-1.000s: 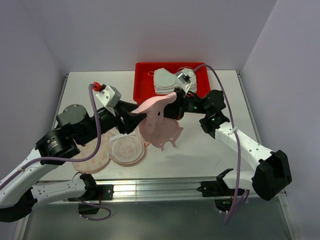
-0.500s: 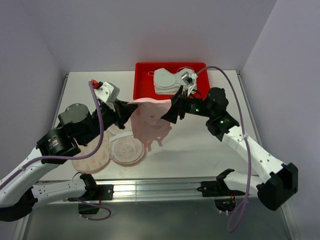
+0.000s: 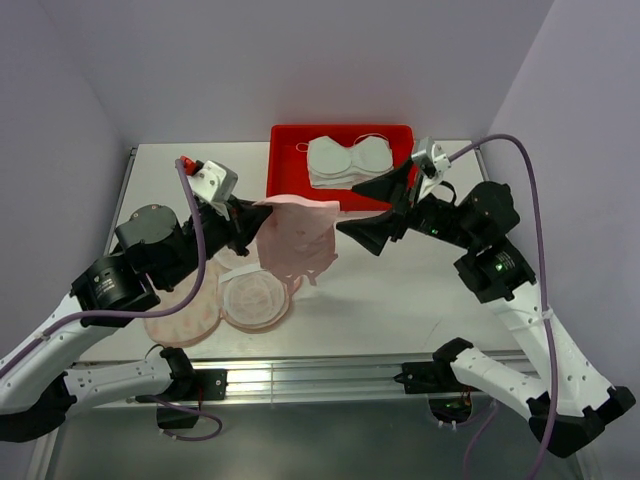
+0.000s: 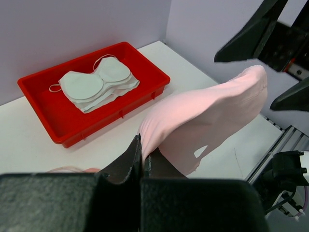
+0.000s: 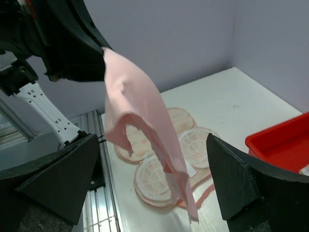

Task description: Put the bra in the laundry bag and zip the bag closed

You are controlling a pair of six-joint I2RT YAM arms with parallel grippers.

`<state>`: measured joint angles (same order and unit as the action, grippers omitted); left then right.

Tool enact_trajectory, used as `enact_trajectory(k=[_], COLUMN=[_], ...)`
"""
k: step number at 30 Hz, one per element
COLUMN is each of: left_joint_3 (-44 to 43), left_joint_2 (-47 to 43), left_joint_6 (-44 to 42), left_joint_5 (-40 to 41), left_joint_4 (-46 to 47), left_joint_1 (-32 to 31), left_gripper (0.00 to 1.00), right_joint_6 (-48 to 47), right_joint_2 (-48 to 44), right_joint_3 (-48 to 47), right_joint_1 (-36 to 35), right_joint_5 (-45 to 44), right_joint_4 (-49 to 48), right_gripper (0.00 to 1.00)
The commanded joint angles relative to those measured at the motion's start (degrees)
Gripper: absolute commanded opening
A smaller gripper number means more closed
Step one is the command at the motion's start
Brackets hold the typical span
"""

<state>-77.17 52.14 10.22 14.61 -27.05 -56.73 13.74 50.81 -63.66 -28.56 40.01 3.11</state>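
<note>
My right gripper grabs the pink bra by its free edge [image 3: 332, 213] next, opposite my left gripper, so that the bra goes into the laundry bag [image 3: 255, 300].
A pale pink bra [image 3: 295, 235] hangs in the air over the table's middle. My left gripper [image 3: 258, 213] is shut on its upper left edge; in the left wrist view the fabric [image 4: 207, 116] runs out from between the closed left gripper [image 4: 140, 145]. My right gripper [image 3: 372, 208] stands wide open to the right of the bra, not touching it. In the right wrist view the bra [image 5: 140, 106] dangles between and beyond my right gripper [image 5: 153, 140]. The laundry bag [image 3: 255, 300] lies opened flat below the bra, its round cream halves [image 5: 159, 179] showing.
A red tray [image 3: 290, 135] at the back holds stacked white bras [image 3: 350, 160]; it also shows in the left wrist view [image 4: 96, 130]. A metal rail [image 3: 320, 375] runs along the near edge. Walls enclose the table on the left, the back and the right.
My right gripper opened, let go of the bra and pulled back to the right. My left gripper closed on the bra, which now hangs from it alone, further left.
</note>
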Motion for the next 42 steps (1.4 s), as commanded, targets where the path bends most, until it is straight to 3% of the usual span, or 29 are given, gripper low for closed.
enact_trajectory(k=[1,5,11,14,15,17,18,19,20,21,24,25,32,42], left_joint_3=[-2.6,-2.3,-1.9,-1.9,-1.9,-2.0,-2.0,-2.2,-2.7,-3.2,-4.9,-5.3,-4.8,0.3], left_joint_2=[0.2,0.1,-0.6,-0.9,-1.0,-1.4,-1.7,-2.0,-2.5,-2.9,-5.2,-5.7,-13.6,-16.6], left_joint_6=[0.1,0.4,0.4,0.3,0.3,0.4,0.5,0.5,0.4,0.3,0.2,0.2,0.5,2.4], left_joint_5=[-1.5,-2.3,-2.4,-2.2,-2.0,-1.6,-1.3,0.0,0.6,1.4,4.6,6.7,13.2,13.2], left_joint_4=[1.3,1.5,1.4,1.3,1.2,1.1,1.1,1.0,0.9,0.5,0.6,0.9,4.9,5.2], left_joint_1=[-0.3,-0.3,-0.3,-0.3,-0.3,-0.3,-0.3,-0.3,-0.3,-0.3,-0.3,-0.3,-0.3,-0.3], left_gripper=[0.0,0.0,0.0,0.0,0.0,0.0,0.06,0.18,0.31,0.6,0.94,0.98,0.99,0.97], right_joint_6=[-2.7,-6.5,-6.2,-5.3,-4.7,-3.7,-2.4,-1.8,-1.3,-0.7,0.8,1.3,5.9,17.4], right_joint_2=[3.8,9.7,13.3,14.4,14.6,15.3,15.5,16.2,16.5,16.7,18.2,18.6,22.1,33.6], right_joint_3=[-5.9,-12.2,-13.8,-14.1,-14.2,-14.6,-14.8,-15.8,-16.1,-16.5,-17.9,-18.3,-18.1,-10.4], right_joint_1=[-1.8,-8.8,-10.6,-11.6,-11.9,-12.5,-12.7,-13.4,-13.8,-14.4,-16.7,-17.2,-22.7,-23.2], right_joint_5=[3.8,0.3,0.3,1.5,1.5,1.5,1.3,1.2,1.4,1.6,2.3,2.5,4.0,9.6], right_joint_4=[0.1,5.5,5.1,4.5,4.3,3.5,3.5,3.5,3.3,3.0,1.5,1.0,-5.7,-18.3], right_gripper=[1.0,1.0,0.97,0.68,0.48,0.22,0.06,0.01,0.0,0.0,0.0,0.0,0.0,0.0])
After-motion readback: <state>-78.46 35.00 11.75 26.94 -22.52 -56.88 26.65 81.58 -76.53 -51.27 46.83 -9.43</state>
